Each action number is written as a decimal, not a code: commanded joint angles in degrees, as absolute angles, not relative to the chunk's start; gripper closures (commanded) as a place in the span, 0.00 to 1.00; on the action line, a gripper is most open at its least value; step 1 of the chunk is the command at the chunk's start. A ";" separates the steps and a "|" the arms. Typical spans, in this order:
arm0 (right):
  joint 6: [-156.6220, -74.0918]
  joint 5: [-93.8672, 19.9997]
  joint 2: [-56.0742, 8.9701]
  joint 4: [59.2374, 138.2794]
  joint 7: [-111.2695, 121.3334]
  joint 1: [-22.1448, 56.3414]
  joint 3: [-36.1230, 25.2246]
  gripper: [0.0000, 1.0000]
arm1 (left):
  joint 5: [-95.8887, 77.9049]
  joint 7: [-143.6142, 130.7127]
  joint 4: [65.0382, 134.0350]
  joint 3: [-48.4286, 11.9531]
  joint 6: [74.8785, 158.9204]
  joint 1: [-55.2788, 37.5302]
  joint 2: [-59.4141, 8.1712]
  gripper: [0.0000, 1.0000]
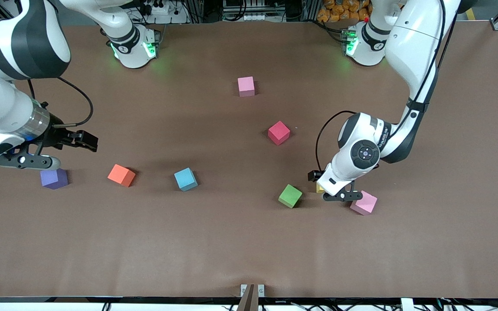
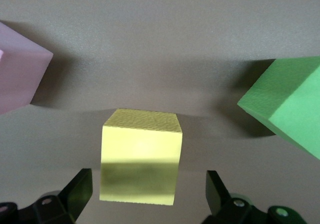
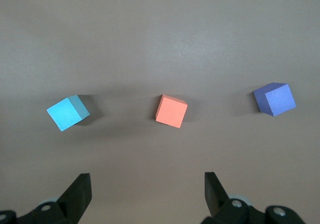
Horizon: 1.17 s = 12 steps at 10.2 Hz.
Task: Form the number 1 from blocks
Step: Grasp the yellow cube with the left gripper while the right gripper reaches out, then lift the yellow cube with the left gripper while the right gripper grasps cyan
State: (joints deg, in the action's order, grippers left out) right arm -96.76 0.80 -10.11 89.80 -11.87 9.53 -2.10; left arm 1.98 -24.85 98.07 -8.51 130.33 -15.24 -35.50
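It isn't time to close on the yellow block yet: the fingers of my left gripper stop short of the block's sides in the left wrist view, so the gripper needs to move down about 3 cm first.
My left gripper (image 1: 323, 185) is low over the table between the green cube (image 1: 290, 195) and a pink block (image 1: 364, 203). It stands open above the yellow block (image 2: 141, 154), with the fingers still short of the block's sides. Only a sliver of that yellow block (image 1: 319, 189) shows in the front view. Another pink block (image 1: 245, 86) lies near the bases and the crimson block (image 1: 279, 132) mid-table. My right gripper (image 1: 82, 141) hangs open and empty in the air at the right arm's end, above the orange block (image 3: 171, 111), sky-blue block (image 3: 68, 112) and purple cube (image 3: 274, 99).
The purple cube (image 1: 54, 178), orange block (image 1: 121, 175) and sky-blue block (image 1: 186, 179) form a row. In the left wrist view the green cube (image 2: 290, 104) and pink block (image 2: 20, 74) flank the yellow one closely. Brown table (image 1: 231, 242) stretches toward the front camera.
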 commanded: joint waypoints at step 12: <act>-105.02 0.00 -21.17 91.05 -12.48 17.66 -2.29 0.00 | 8.00 -26.97 97.03 -8.17 131.66 -15.82 -38.24 1.00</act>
State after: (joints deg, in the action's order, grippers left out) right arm -103.95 0.74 -19.50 91.51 -12.03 17.02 -2.07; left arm 6.63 -24.99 97.73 -8.46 131.07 -15.32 -38.35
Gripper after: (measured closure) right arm 0.000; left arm 0.388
